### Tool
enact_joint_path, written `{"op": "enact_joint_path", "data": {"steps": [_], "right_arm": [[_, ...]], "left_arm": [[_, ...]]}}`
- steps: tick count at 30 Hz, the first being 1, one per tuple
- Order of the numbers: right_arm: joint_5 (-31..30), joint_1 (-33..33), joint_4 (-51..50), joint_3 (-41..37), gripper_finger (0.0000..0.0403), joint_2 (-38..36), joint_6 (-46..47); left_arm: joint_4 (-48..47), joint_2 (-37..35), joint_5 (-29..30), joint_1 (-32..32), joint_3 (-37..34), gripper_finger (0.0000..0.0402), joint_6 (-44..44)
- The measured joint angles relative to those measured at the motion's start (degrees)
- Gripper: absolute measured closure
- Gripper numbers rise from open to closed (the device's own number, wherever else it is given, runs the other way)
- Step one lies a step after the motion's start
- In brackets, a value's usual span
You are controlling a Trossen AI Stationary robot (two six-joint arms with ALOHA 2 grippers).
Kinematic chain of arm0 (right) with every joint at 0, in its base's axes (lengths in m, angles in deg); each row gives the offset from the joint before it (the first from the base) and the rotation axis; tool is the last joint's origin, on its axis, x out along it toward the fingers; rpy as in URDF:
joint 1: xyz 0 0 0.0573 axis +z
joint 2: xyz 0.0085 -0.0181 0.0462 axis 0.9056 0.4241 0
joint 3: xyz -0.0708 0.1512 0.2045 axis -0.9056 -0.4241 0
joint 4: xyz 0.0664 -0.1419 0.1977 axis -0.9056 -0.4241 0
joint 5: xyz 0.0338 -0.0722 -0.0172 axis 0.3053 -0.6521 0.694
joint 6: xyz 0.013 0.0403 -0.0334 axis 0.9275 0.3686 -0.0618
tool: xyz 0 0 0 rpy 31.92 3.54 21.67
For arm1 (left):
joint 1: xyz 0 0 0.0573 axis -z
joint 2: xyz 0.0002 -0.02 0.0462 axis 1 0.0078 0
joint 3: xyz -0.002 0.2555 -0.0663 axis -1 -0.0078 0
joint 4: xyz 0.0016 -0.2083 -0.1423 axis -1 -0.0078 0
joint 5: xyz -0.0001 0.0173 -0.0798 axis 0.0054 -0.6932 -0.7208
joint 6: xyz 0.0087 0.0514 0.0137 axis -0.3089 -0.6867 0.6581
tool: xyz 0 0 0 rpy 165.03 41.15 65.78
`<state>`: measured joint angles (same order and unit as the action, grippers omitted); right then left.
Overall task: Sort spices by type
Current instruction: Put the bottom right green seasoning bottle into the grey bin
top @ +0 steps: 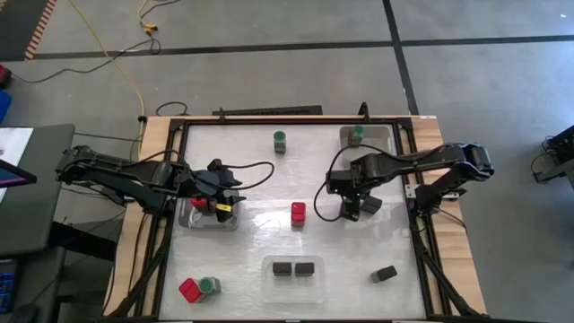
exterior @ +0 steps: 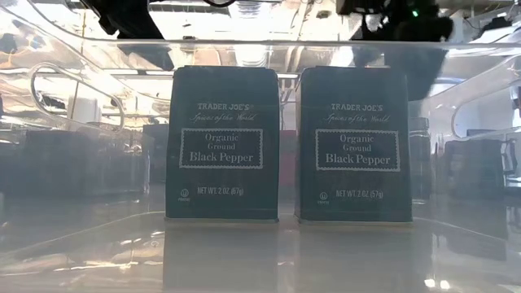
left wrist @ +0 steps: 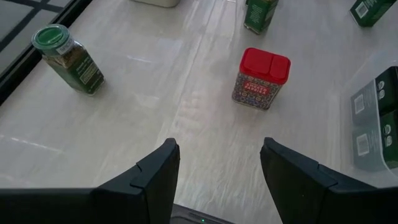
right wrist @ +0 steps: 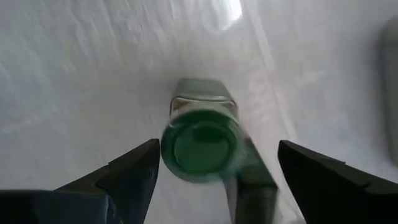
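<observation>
My right gripper grabs the jar by its green lid point(right wrist: 202, 144) next, so that the jar goes into the white tray with its kind.
My left gripper point(top: 221, 192) point(left wrist: 217, 152) hangs open over the left tray point(top: 193, 220), which holds a red spice point(top: 198, 205). In its wrist view a red-lidded spice point(left wrist: 264, 78) and a green-lidded jar point(left wrist: 68, 59) stand on the table ahead. My right gripper point(top: 354, 208) point(right wrist: 217, 149) is open right of centre. Its fingers stand on either side of a green-lidded jar point(right wrist: 199, 146) that stands upright on the table. Two black pepper boxes point(exterior: 221, 142) point(exterior: 356, 142) stand in the clear near tray point(top: 293, 280).
A red spice point(top: 298, 213) stands mid-table. One green jar point(top: 281, 141) stands near the far edge, another point(top: 356, 134) in the far right tray. A black box point(top: 386, 274) lies near right. A red spice point(top: 189, 290) and a green jar point(top: 209, 285) sit near left.
</observation>
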<state>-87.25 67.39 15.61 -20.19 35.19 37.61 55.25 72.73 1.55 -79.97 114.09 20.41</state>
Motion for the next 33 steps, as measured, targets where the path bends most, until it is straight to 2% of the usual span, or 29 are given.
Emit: {"op": "enact_joint_path", "data": {"steps": [12,22,27,33], "right_arm": [[2.7,0.1,7.8,-8.4,0.0056,0.0,0.6],[2.8,0.1,10.7,-8.5,0.0132,0.3,0.4],[2.7,0.1,10.6,-8.5,0.0182,0.5,0.4],[2.7,0.0,10.2,-8.5,0.0182,0.5,0.4]], "left_arm": [[0.1,0.0,0.0,0.0,0.0,0.0186,0.0],[0.1,0.0,0.0,0.0,0.0,0.0186,0.0],[0.1,0.0,0.0,0.0,0.0,0.0186,0.0],[0.2,0.0,0.0,0.0,0.0,0.0186,0.0]]}}
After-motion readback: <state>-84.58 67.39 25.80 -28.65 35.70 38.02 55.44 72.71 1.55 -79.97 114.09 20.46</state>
